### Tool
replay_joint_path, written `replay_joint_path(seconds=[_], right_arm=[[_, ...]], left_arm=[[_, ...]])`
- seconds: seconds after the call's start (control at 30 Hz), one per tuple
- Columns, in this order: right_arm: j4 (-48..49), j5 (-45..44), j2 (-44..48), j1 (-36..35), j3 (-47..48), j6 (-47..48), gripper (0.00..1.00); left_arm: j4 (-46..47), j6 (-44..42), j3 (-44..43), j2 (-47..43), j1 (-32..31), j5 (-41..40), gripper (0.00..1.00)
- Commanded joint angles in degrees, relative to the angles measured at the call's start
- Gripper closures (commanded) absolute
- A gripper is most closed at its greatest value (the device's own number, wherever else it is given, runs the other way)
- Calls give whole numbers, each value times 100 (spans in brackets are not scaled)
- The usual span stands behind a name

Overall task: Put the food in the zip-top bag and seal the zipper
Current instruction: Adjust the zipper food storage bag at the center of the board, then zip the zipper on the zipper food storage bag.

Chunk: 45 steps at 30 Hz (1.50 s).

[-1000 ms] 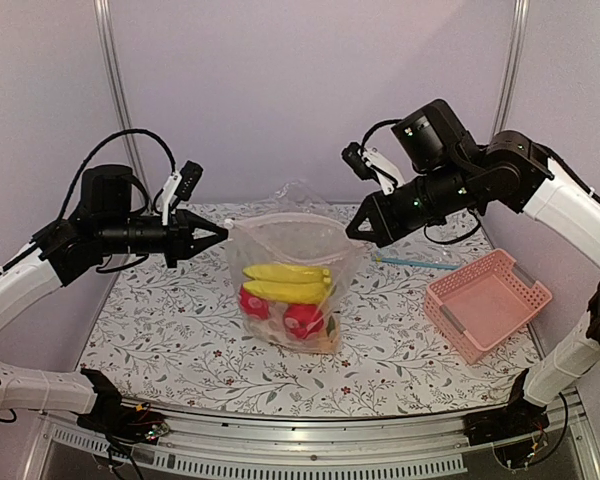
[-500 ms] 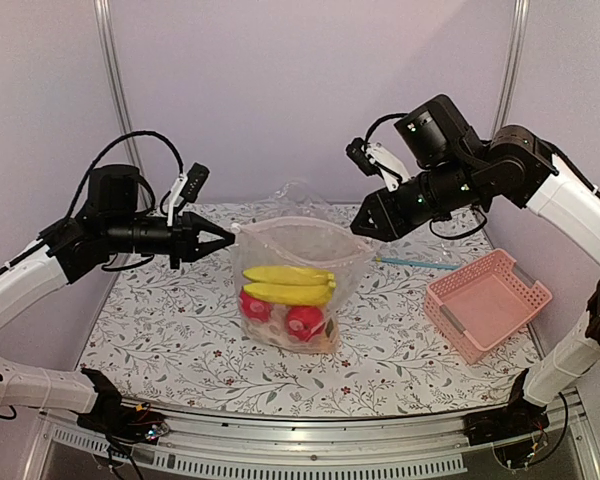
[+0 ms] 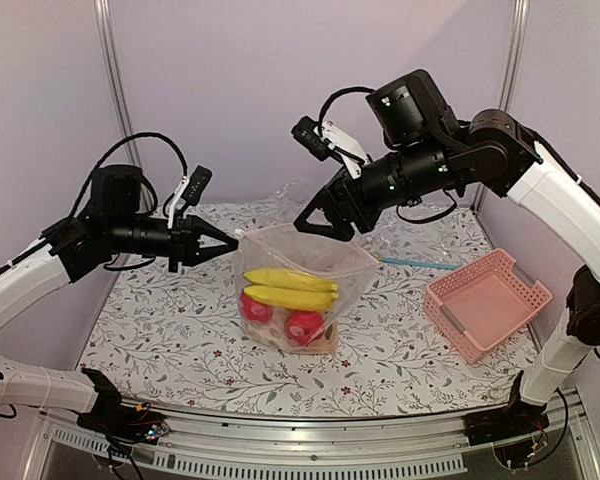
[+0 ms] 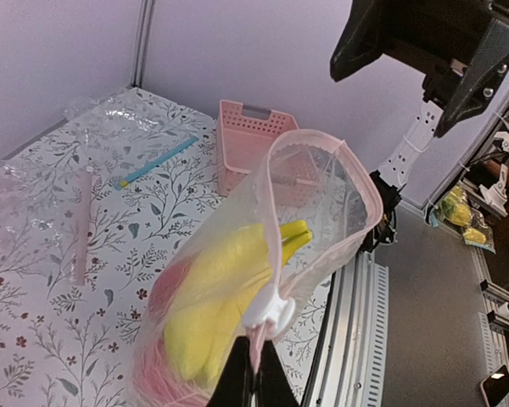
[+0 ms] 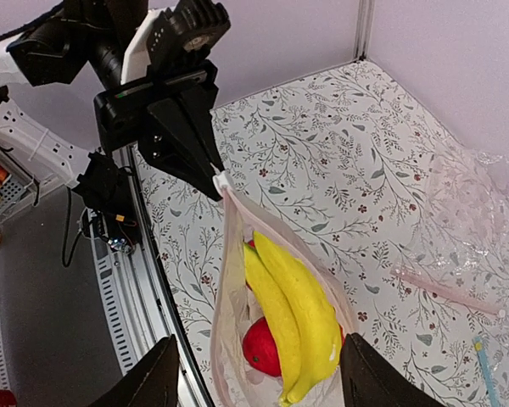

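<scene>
I need to seal the zipper by sliding its slider, so next I need to grab the white slider (image 3: 240, 234) (image 5: 223, 181) with my right gripper, beside my left gripper and across the zipper edge.
The zip-top bag (image 3: 298, 262) hangs upright mid-table with its mouth open. Inside lies the food: two yellow bananas (image 3: 288, 285) above red round fruits (image 3: 302, 325). My left gripper (image 3: 230, 243) is shut on the bag's left top corner. In the left wrist view its fingers (image 4: 254, 386) pinch the zipper edge just below a white slider (image 4: 270, 312). My right gripper (image 3: 322, 228) hovers above the bag's mouth, open and holding nothing. In the right wrist view the bananas (image 5: 299, 309) and a red fruit (image 5: 267, 348) show through the mouth between its spread fingers (image 5: 153, 381).
A pink basket (image 3: 488, 302) sits at the right. A teal strip (image 3: 415, 263) lies left of the basket. Another crinkly clear bag (image 3: 300, 195) lies at the back. The table's front rail (image 3: 300, 440) runs along the near edge.
The right gripper let go of the bag's right edge, opened, and swung left and up over the mouth. The bag's right side slackened. The left gripper kept its hold.
</scene>
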<state>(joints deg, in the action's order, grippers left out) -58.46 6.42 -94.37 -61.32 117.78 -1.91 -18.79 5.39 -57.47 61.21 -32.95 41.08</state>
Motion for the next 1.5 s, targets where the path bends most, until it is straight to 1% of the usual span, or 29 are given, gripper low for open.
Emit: replay_joint_path(seconds=[0.0,0.1,0.2,0.27,0.4,0.67,1.07,1.2,1.3,1.4,1.47], right_arm=[[281,578,-512,-193,374,841,36],[453,779,-705,-256,516,1154,36],[548,932,-923,-256,626,1350,38],[562,1129,-1099,-255,759,1376,41],[706,1336,-1387,-250,862,1357,42],[800,1353,-1696,-252,958,1387,45],[853,1419,-1865,-254,995,1303,51],[847,1454,-1875,-249,993,1295,55],[841,1451,-1890,-253,993,1299,61],[839,1450,-1900,-252,993,1299,72],[835,1450,-1908,-252,993,1299,74]], left_arm=[[-91,-154,-179,32,-27,339,100],[-137,-194,-209,11,-44,520,100],[-161,-240,-210,-21,-75,572,100],[-220,-270,-231,-6,-80,563,100],[-281,-308,-273,20,-81,685,100],[-352,-336,-300,56,-131,796,100],[-396,-363,-317,93,-159,810,100],[-406,-370,-325,95,-159,792,100],[-406,-372,-326,98,-160,792,100],[-409,-372,-326,103,-159,787,100],[-415,-372,-326,102,-159,784,100]])
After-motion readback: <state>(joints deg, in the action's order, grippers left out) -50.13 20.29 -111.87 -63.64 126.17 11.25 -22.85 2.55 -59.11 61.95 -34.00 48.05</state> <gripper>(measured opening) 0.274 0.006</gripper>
